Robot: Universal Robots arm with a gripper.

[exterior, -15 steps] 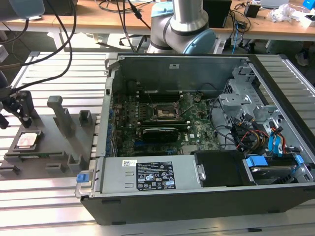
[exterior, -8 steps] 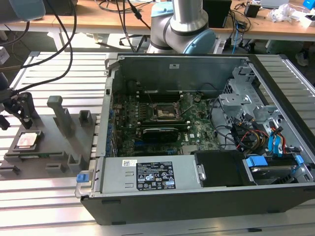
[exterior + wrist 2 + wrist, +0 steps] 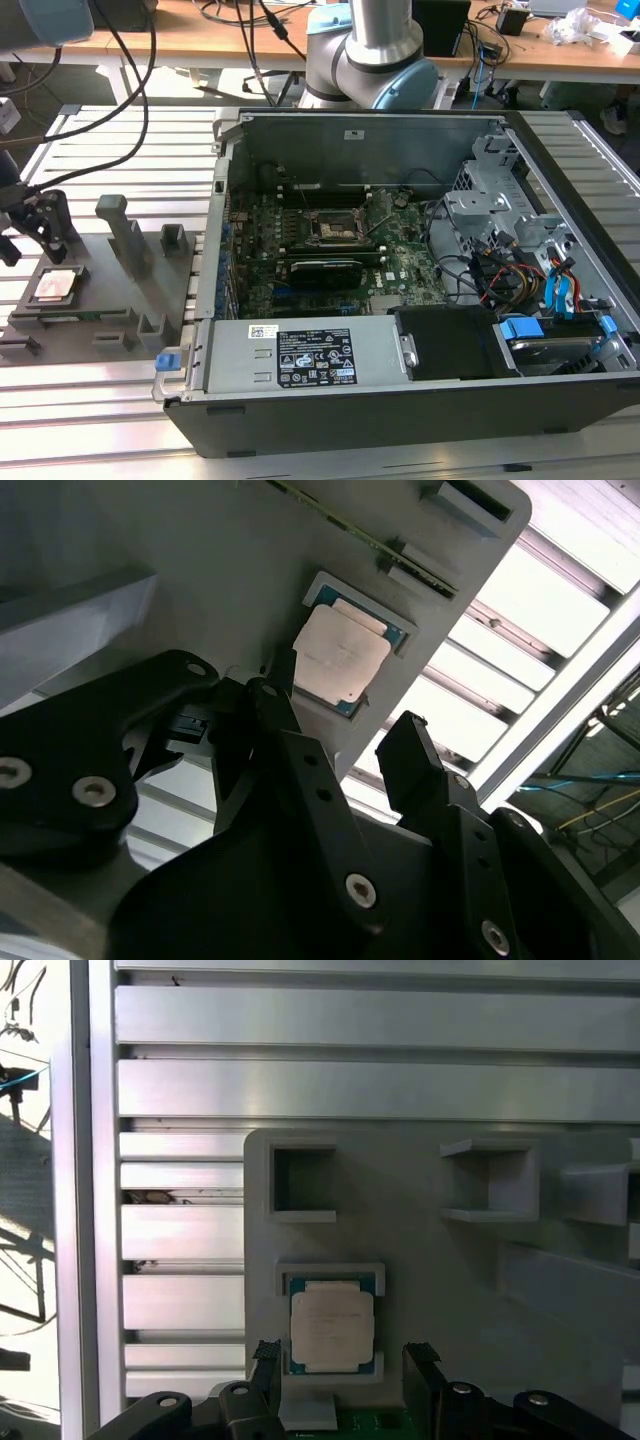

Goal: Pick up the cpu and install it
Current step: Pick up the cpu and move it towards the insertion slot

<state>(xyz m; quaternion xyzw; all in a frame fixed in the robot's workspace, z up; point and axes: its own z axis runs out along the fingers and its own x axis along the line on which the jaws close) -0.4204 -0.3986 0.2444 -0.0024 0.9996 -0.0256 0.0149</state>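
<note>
The grey tray brackets sit tight around the ends of the cpu (image 3: 55,287), so my gripper will next grab it by its exposed side edges.
The cpu (image 3: 55,287) is a flat square chip with a pale metal top and a thin green border. It lies in a recess of the grey tray (image 3: 150,262) at the exterior view's left. My gripper (image 3: 50,245) hangs just above the cpu and is open. In both wrist views its two black fingers (image 3: 265,1362) stand apart, one on each side of the cpu (image 3: 332,1328), with nothing gripped. The cpu (image 3: 340,650) lies flat beyond the gripper (image 3: 340,708). The motherboard socket (image 3: 335,228) sits open inside the computer case (image 3: 400,400).
The tray carries upright grey blocks (image 3: 125,235) and empty square pockets (image 3: 303,1180). It rests on a slatted aluminium table (image 3: 100,140). The case has tall walls, a power supply (image 3: 310,355), drive bays and coloured cables (image 3: 555,290). The arm's base (image 3: 370,60) stands behind the case.
</note>
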